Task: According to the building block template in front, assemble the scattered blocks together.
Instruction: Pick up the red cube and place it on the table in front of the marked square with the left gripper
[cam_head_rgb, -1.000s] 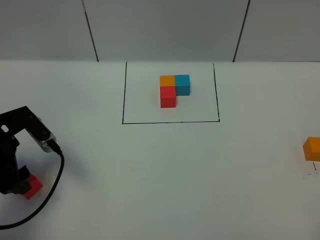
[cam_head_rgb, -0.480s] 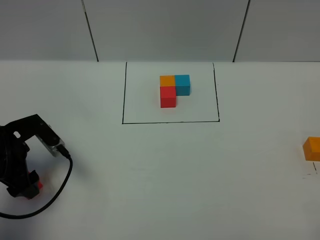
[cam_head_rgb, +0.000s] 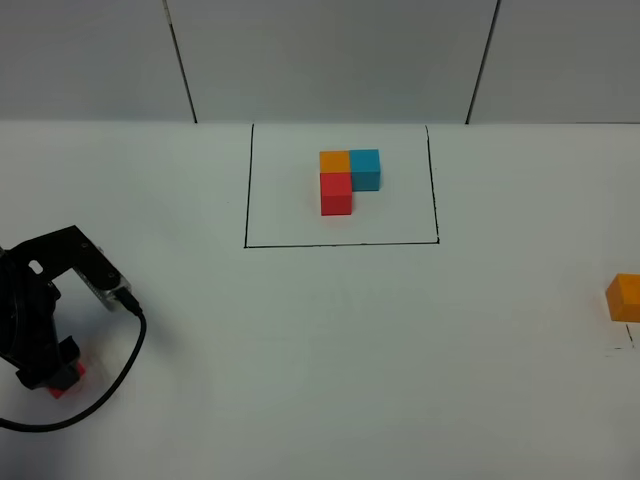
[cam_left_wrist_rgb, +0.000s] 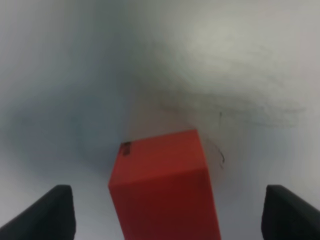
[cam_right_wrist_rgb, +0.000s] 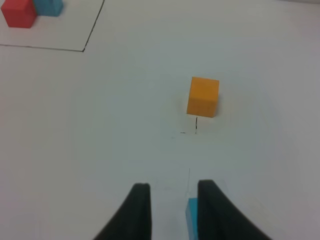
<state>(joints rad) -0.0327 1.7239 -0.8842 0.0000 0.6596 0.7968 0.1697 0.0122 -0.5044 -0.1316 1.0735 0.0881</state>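
Note:
My left gripper needs to move down before it closes on the loose red cube, because its fingers are still above the loose red cube's top side (cam_head_rgb: 70, 381).
The template (cam_head_rgb: 350, 180) is a black-outlined square at the back middle with orange, blue and red cubes in an L. Its red and blue cubes show in the right wrist view (cam_right_wrist_rgb: 30, 10). My left gripper (cam_head_rgb: 52, 372) is low over the loose red cube (cam_head_rgb: 68, 381) at the front left. In the left wrist view it (cam_left_wrist_rgb: 167, 215) is open, with the red cube (cam_left_wrist_rgb: 162, 190) between its wide-apart fingers (cam_left_wrist_rgb: 50, 215). The loose orange cube (cam_head_rgb: 625, 297) sits at the right edge. My right gripper (cam_right_wrist_rgb: 172, 200) is narrowly open and empty. The blue cube (cam_right_wrist_rgb: 191, 217) is partly hidden by one finger.
The white table (cam_head_rgb: 330, 340) runs between the template and the loose cubes. A black cable (cam_head_rgb: 125, 350) loops from the left arm over the table. Grey wall panels (cam_head_rgb: 330, 60) stand behind the table.
The left arm has shifted slightly right and come down over the red cube, which is now mostly covered. The orange cube and the template have not moved.

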